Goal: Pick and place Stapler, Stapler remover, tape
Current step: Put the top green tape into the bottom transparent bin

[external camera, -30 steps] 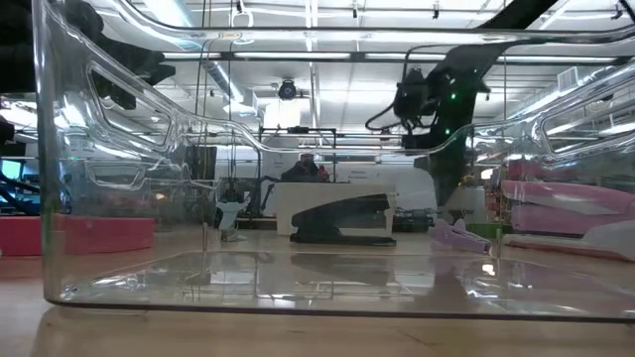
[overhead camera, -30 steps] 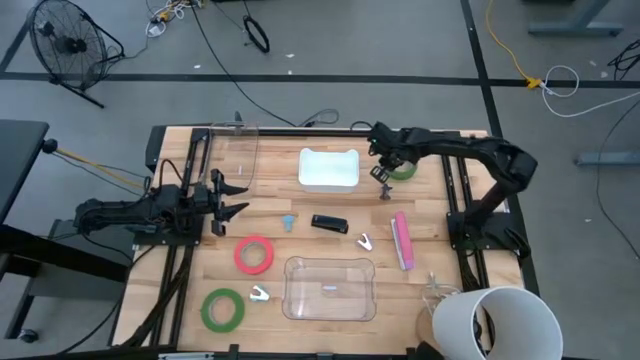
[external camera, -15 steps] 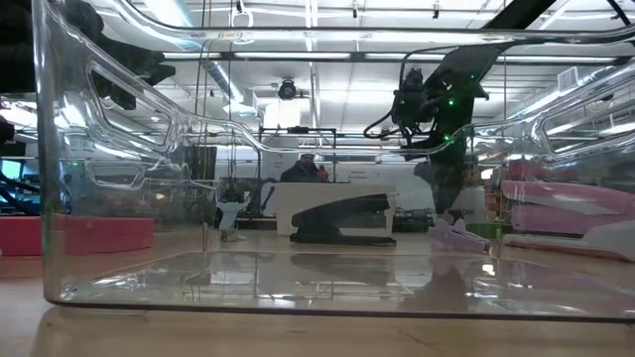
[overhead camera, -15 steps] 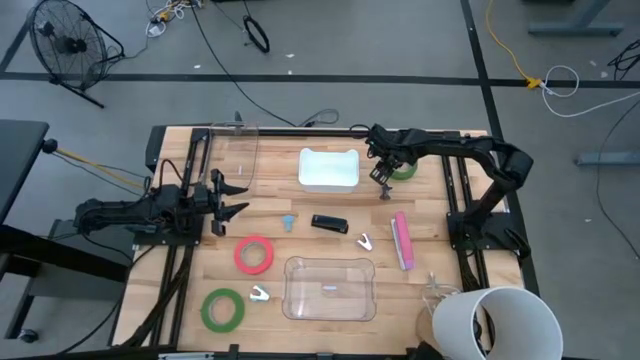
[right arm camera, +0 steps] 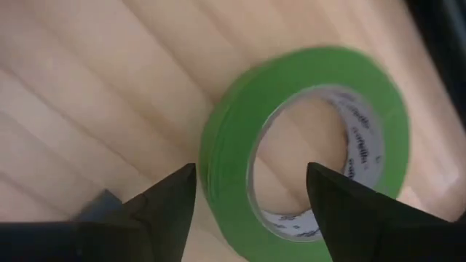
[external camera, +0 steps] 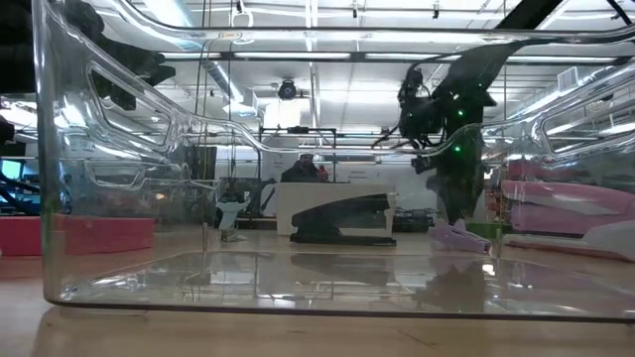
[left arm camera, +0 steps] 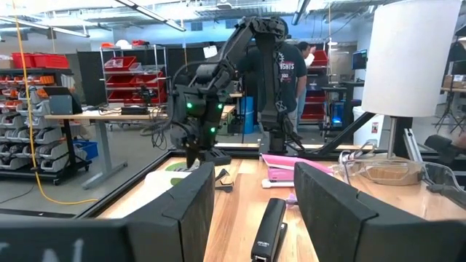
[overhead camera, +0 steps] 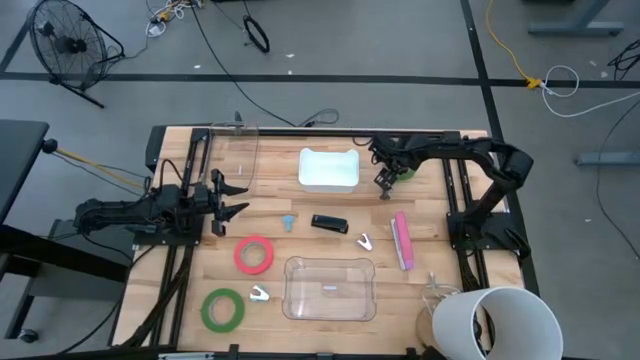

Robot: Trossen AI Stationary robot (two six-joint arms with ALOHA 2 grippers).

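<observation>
The green tape roll needs to go in the clear bin, so my right gripper needs to pick up the roll by its ring side (right arm camera: 231, 156) next.
A green tape roll (right arm camera: 226, 145) lies flat on the wooden table (overhead camera: 440, 215) at its far right, next to the white tray (overhead camera: 329, 168). My right gripper (right arm camera: 250, 169) points steeply down just over the roll's rim, open, one finger on each side of it; whether it touches the roll does not show. In the high view this gripper (overhead camera: 385, 182) stands beside the roll (overhead camera: 405, 171). A black stapler (overhead camera: 328, 223), a pink stapler (overhead camera: 402, 240) and a stapler remover (overhead camera: 365, 241) lie mid-table. Red tape (overhead camera: 255, 254) and another green tape (overhead camera: 222, 308) lie near left. My left gripper (overhead camera: 238, 197) waits open at the left.
A clear bin (overhead camera: 329, 288) stands at the near middle and another clear bin (overhead camera: 235, 155) at the far left. A small blue piece (overhead camera: 289, 221) and a second small remover (overhead camera: 260, 293) lie on the table. A white cylinder (overhead camera: 495, 322) stands at the near right corner.
My right gripper has sunk toward the green tape roll at the far right, still pointing steeply down. The roll and the other things have kept their places.
</observation>
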